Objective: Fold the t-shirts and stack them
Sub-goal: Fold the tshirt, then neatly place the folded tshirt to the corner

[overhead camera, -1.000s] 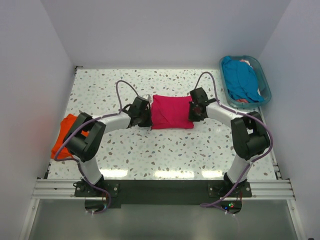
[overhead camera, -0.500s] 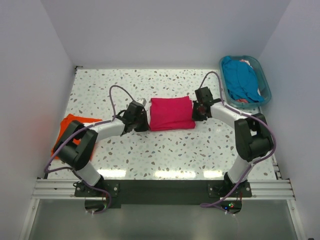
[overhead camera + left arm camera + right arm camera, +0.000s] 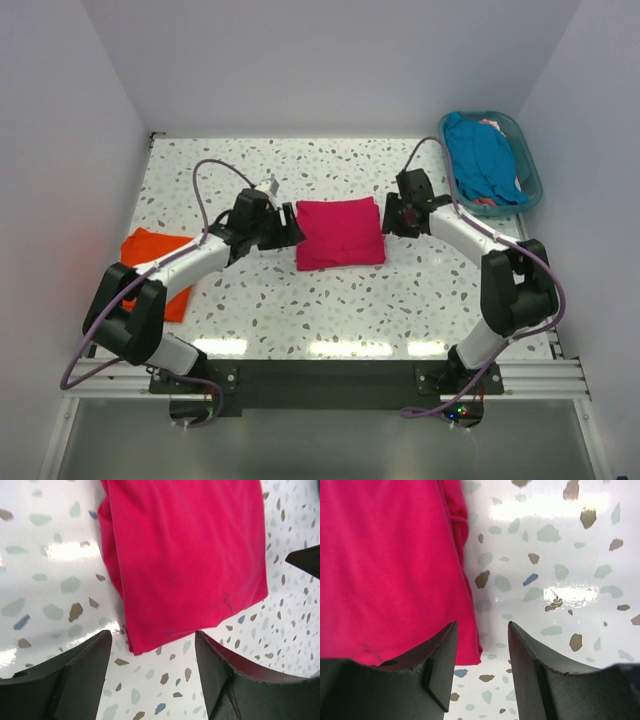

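My left gripper should next grab the folded pink t-shirt's side edge facing the orange t-shirt (image 3: 150, 250), layers together, to draw it over and stack it.
A hot pink t-shirt (image 3: 340, 232) lies folded in a rectangle at the table's middle. My left gripper (image 3: 291, 228) stands open just off its left edge, touching nothing. In the left wrist view the pink t-shirt (image 3: 185, 555) has its corner just ahead of the open left gripper (image 3: 152, 645). My right gripper (image 3: 388, 215) is open beside the shirt's right edge. The right wrist view shows the pink t-shirt (image 3: 390, 565) under the left finger of the right gripper (image 3: 482, 630). An orange t-shirt (image 3: 150, 250) lies at the left, partly behind my left arm. A teal blue t-shirt (image 3: 482, 155) fills the basket.
The teal plastic basket (image 3: 527, 165) stands at the back right corner, with a bit of salmon-red cloth (image 3: 484, 201) at its near end. White walls close in the speckled table (image 3: 330, 300) on three sides.
Both grippers have opened and let go of the pink t-shirt, which now lies flat. Each has drawn back outward from its edge, and the left arm has risen.
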### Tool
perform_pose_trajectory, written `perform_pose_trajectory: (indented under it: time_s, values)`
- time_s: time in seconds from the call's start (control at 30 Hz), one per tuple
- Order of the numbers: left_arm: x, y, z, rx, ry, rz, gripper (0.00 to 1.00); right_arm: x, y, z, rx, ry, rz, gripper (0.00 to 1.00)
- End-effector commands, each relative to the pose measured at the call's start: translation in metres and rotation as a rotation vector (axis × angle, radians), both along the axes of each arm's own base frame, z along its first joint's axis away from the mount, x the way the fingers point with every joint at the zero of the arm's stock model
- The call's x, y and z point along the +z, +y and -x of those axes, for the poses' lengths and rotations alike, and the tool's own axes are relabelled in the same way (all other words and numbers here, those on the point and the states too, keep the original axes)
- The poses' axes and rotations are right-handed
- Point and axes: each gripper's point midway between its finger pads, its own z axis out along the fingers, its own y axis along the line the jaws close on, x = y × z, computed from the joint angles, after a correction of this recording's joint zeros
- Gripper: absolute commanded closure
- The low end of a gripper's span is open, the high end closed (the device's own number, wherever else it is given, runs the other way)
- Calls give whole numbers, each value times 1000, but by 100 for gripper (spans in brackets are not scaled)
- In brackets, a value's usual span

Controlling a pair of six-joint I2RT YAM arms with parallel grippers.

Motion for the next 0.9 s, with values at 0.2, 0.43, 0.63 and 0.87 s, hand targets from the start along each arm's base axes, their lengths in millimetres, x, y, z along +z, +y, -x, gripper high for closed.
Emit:
perform_pose_trajectory:
  time_s: [0.2,0.43,0.63,0.87]
  values:
    - [6,-9,-55,-41,18,112,16,37,51,-42,101,-98,-30,57]
    - [-42,-10,-70,-50,122,64,16,2,61,-63,122,-26,-5,63]
    - [-69,3,-66,-8,178,-23,24,-34,49,-58,93,45,-5,65]
    - [-96,-15,-53,-31,222,-89,34,-40,48,-64,89,58,-53,66]
